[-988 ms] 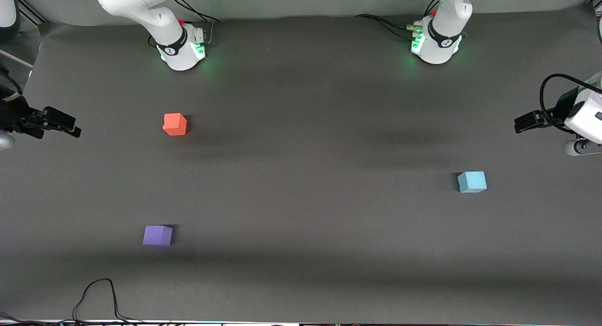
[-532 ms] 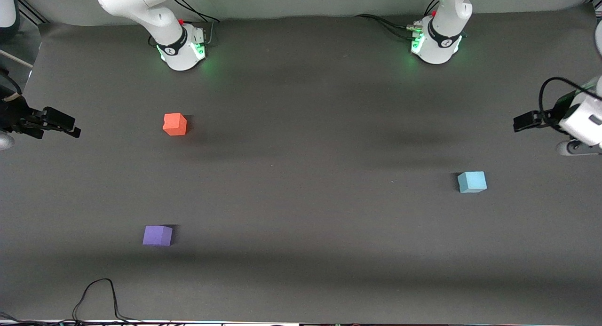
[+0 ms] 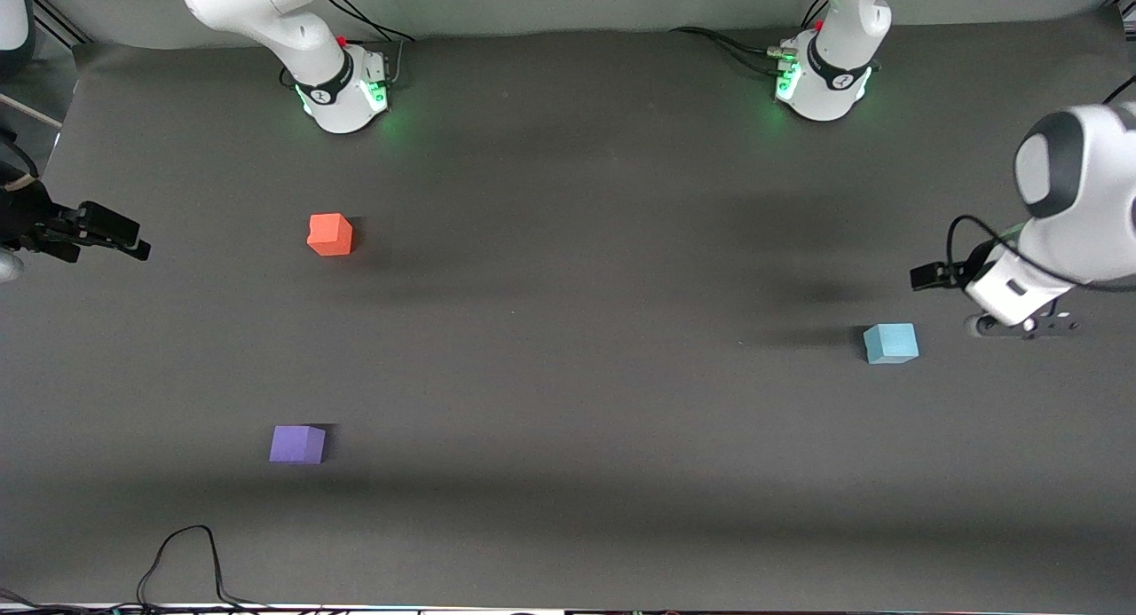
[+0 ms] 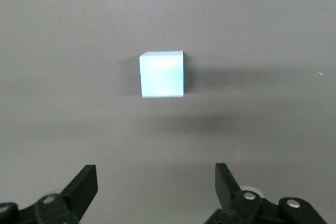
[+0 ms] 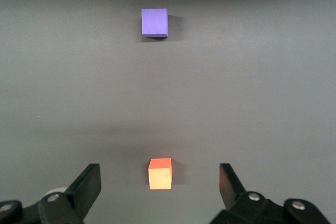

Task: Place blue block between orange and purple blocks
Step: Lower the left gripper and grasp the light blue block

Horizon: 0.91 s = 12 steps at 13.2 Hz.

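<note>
The light blue block [image 3: 891, 342] should go between the orange and purple blocks, so my left gripper should grip it by its opposite sides next.
The light blue block [image 3: 891, 342] sits on the dark mat at the left arm's end; it also shows in the left wrist view [image 4: 162, 74], clear of the fingers. My left gripper [image 3: 925, 277] [image 4: 156, 181] hangs open and empty well above the mat. The orange block [image 3: 330, 234] and the purple block [image 3: 297, 444] sit at the right arm's end, the purple one nearer the front camera. My right gripper [image 3: 124, 240] [image 5: 156, 181] waits open and empty at the mat's edge, and its wrist view shows the orange block [image 5: 160, 173] and the purple block [image 5: 154, 22].
The dark mat [image 3: 577, 375] covers the whole table. A black cable [image 3: 182, 557] loops at the mat's edge nearest the front camera, toward the right arm's end. The arm bases [image 3: 342, 87] [image 3: 821, 78] stand along the edge farthest from that camera.
My left arm has come down toward the mat, and its gripper is still well above it. The right arm and all three blocks have not moved.
</note>
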Available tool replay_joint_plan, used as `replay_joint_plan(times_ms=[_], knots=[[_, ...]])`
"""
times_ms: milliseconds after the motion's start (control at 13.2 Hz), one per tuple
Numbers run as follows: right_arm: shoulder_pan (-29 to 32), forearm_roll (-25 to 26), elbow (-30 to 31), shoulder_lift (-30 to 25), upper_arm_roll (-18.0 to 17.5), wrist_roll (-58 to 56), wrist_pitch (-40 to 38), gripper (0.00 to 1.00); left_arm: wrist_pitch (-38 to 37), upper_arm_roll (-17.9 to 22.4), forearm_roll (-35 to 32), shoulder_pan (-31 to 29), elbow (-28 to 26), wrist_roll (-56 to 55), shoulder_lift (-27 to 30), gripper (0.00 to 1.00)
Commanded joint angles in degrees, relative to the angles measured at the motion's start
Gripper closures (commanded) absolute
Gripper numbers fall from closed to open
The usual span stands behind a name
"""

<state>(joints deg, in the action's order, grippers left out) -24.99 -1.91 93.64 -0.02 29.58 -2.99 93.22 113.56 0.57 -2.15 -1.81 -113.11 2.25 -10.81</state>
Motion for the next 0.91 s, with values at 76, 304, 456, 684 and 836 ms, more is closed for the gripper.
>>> replay_joint_plan(times_ms=[76, 304, 456, 684, 836], knots=[[-0.2, -0.1, -2.2, 0.2, 0.3, -1.0, -0.8, 0.00, 8.9, 0.2, 1.0, -0.3, 0.4, 3.4, -8.4, 0.00], [-0.1, -0.1, -2.6, 0.1, 0.6, -1.0, -1.0, 0.00, 16.7, 0.0, 1.2, -2.0, 0.7, 5.0, -14.4, 0.00], [-0.2, 0.3, -2.6, 0.0, 0.3, -0.9, -1.0, 0.00, 19.8, -0.1, 1.5, -1.9, 1.0, 5.0, -17.5, 0.00], [-0.1, 0.4, -2.5, 0.2, 0.3, -1.0, -1.0, 0.00, 20.7, -0.1, 5.7, -1.9, 1.1, 5.0, -19.2, 0.00], [-0.2, 0.3, -2.6, 0.4, 0.3, -0.4, -0.9, 0.00, 21.3, -0.2, 5.8, -1.9, 1.1, 5.0, -19.8, 0.00]])
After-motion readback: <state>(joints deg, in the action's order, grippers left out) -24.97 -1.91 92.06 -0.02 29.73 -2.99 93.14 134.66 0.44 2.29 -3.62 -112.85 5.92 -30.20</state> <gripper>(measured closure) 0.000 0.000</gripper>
